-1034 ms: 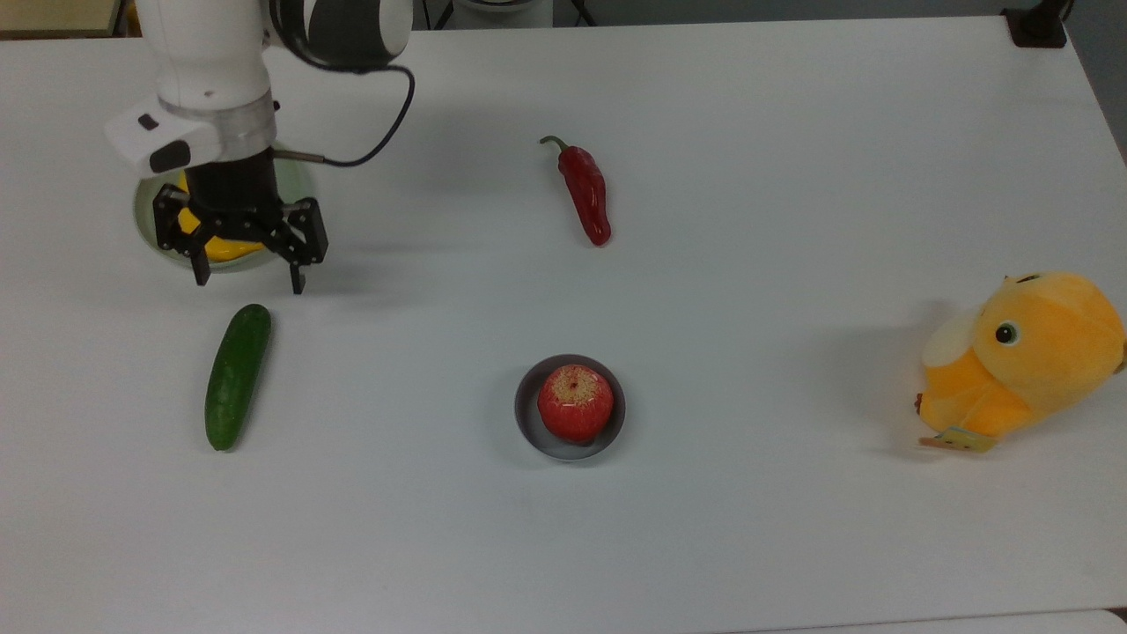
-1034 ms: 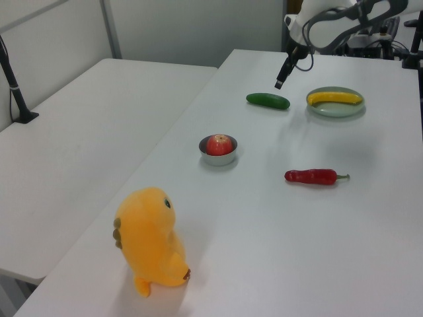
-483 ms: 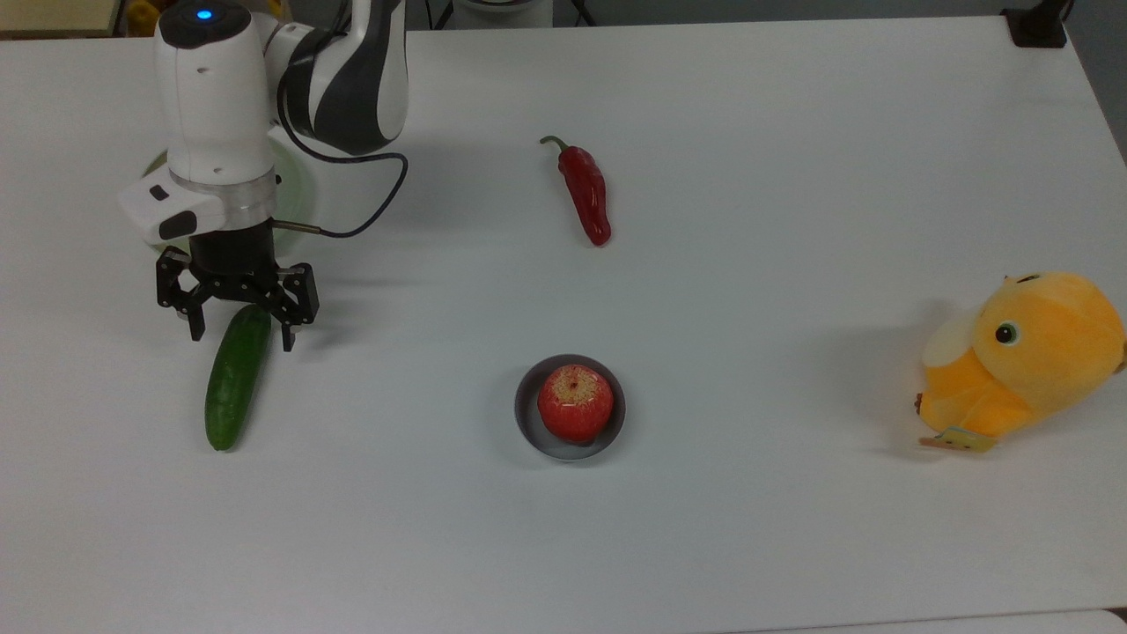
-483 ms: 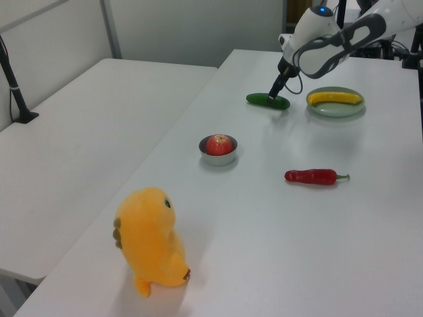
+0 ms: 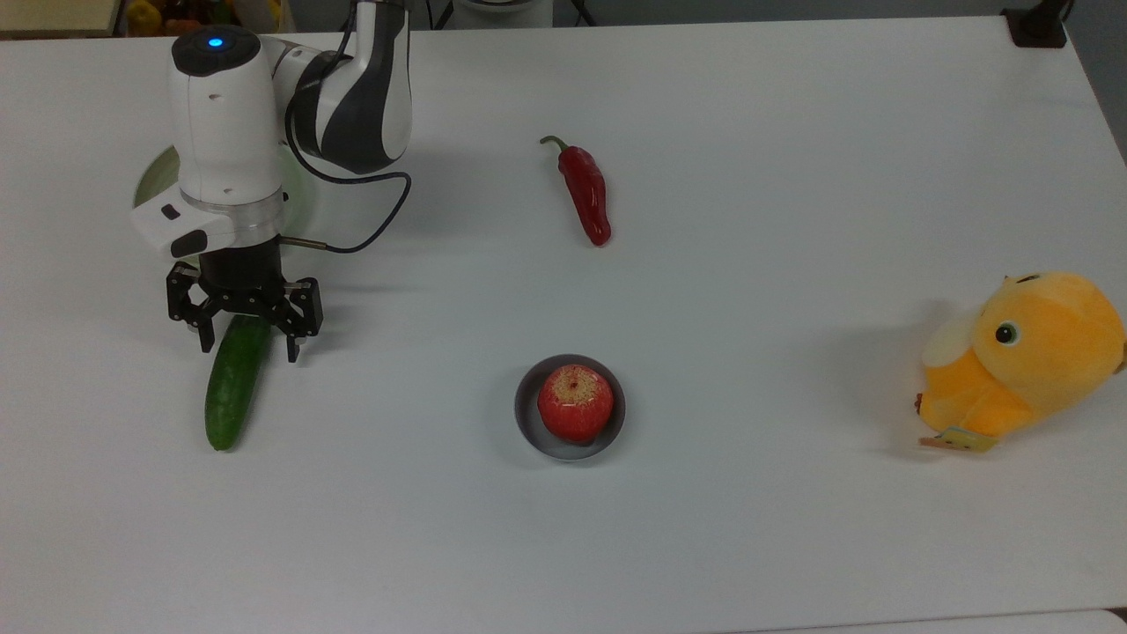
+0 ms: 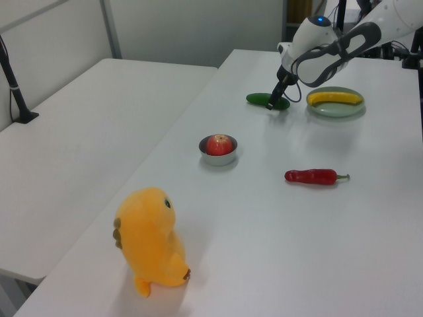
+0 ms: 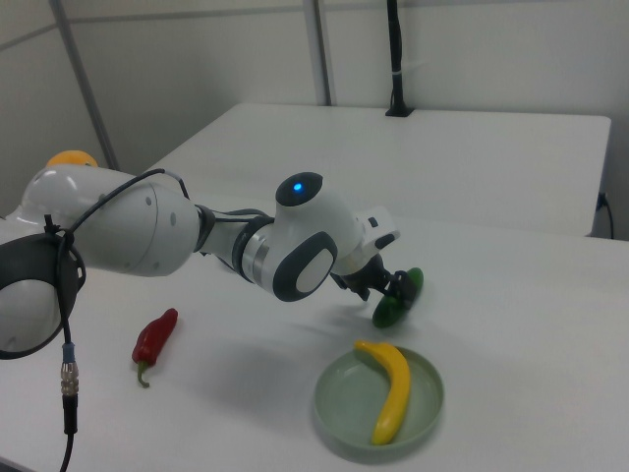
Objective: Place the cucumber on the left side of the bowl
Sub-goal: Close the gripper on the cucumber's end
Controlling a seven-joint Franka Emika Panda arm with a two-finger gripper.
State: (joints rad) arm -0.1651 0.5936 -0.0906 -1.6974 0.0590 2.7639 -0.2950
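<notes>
The cucumber needs to go beside the small grey bowl [image 6: 218, 158], so my gripper should next grab the cucumber by its end nearest the green plate.
The dark green cucumber [image 5: 231, 387] lies on the white table at the top view's left, pointing a little off vertical. My gripper [image 5: 249, 345] is open and low over its upper end, one finger on each side of it. From the left view, the gripper [image 6: 271, 104] stands at the cucumber's [image 6: 259, 99] right part. In the right view the arm covers part of the cucumber [image 7: 403, 291]. The small grey bowl [image 5: 526, 416] sits well to the right of the cucumber in the top view, with a red apple [image 5: 575, 402] inside it. The bowl [image 6: 218, 158] stands apart from the gripper.
A pale green plate [image 6: 336, 108] with a yellow banana [image 6: 335, 98] stands just behind the arm. A red chili [image 5: 587, 191] lies mid-table. An orange plush toy [image 5: 1021, 352] sits at the top view's right edge. Bare table surrounds the bowl.
The gripper has moved from over the plate toward the cucumber and come down, so its open fingers now straddle the cucumber's upper end. Nothing else has moved.
</notes>
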